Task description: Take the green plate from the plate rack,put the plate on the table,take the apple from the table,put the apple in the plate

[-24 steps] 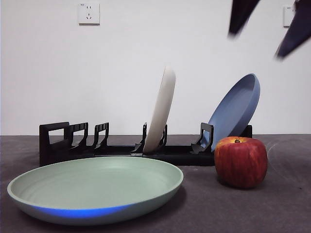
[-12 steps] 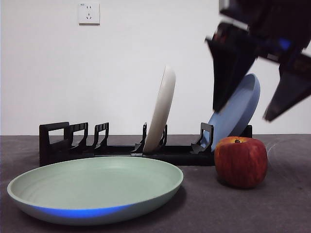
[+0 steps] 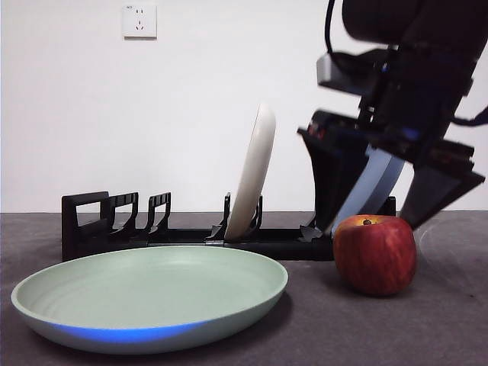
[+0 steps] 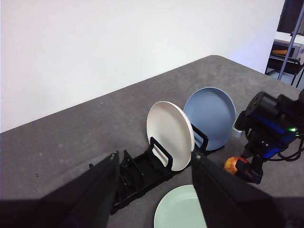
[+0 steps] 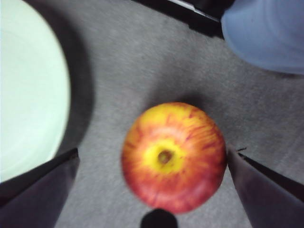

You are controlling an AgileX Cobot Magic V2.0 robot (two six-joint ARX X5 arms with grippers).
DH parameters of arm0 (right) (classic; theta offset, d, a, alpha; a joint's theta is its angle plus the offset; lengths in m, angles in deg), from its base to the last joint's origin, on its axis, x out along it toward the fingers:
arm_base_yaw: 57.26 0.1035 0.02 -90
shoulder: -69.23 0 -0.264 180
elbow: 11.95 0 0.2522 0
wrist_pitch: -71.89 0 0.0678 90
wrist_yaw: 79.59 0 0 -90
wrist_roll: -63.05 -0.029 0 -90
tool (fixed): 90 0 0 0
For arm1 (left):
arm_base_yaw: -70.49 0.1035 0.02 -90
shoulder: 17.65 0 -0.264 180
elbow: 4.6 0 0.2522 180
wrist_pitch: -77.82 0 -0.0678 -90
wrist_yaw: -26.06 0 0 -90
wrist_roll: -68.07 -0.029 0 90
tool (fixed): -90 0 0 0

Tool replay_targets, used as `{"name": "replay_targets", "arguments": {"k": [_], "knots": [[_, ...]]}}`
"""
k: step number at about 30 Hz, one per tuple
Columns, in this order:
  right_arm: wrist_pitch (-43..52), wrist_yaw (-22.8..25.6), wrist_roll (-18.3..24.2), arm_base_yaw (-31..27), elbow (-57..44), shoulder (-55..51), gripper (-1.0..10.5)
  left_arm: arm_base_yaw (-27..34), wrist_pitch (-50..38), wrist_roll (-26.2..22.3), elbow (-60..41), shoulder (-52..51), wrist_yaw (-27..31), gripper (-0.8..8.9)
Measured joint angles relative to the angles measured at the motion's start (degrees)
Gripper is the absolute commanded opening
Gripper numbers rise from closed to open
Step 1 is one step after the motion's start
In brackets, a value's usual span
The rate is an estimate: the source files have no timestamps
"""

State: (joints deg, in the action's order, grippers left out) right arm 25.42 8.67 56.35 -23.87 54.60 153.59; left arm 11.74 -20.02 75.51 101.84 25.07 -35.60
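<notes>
The right gripper grabs the red apple (image 3: 375, 255) by its round sides next, to set it in the green plate (image 3: 152, 293).
The green plate (image 3: 152, 293) lies flat on the table (image 3: 457, 320) at the front left, in front of the black plate rack (image 3: 99, 225). The red apple (image 3: 375, 255) stands on the table to the plate's right. My right gripper (image 3: 371, 221) hangs open just over the apple, one jaw on each side. In the right wrist view the apple (image 5: 173, 154) sits between the open jaws of that gripper (image 5: 152, 153), with the green plate (image 5: 23, 85) beside it. My left gripper (image 4: 154, 156) is open and empty, high above the rack (image 4: 137, 178).
A cream-white plate (image 3: 255, 171) stands upright in the rack's middle. A blue plate (image 3: 374, 183) leans at the rack's end behind the apple, partly hidden by the arm. A wall socket (image 3: 139, 20) is on the white wall.
The right arm has dropped from the top right corner to the apple, its jaws now straddling it. The apple has shifted very slightly. The plates and rack stay put.
</notes>
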Motion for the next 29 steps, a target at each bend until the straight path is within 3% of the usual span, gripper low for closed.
{"name": "replay_targets", "arguments": {"k": [6, 18, 25, 29], "knots": [[1.42, 0.44, 0.0, 0.0, 0.0, 3.06, 5.6, -0.02, -0.02, 0.02, 0.0, -0.04, 0.02, 2.56], [0.17, 1.6, -0.15, 0.02, 0.31, 3.13, -0.2, -0.04, -0.02, 0.02, 0.0, -0.11, 0.02, 2.56], [-9.66, 1.4, -0.11, 0.09, 4.17, 3.13, -0.2, -0.04, 0.0, 0.0, 0.0, -0.11, 0.02, 2.56], [-13.2, -3.26, 0.2, 1.25, 9.38, 1.9, -0.2, -0.04, 0.46, 0.02, 0.0, -0.11, 0.02, 2.56]]}}
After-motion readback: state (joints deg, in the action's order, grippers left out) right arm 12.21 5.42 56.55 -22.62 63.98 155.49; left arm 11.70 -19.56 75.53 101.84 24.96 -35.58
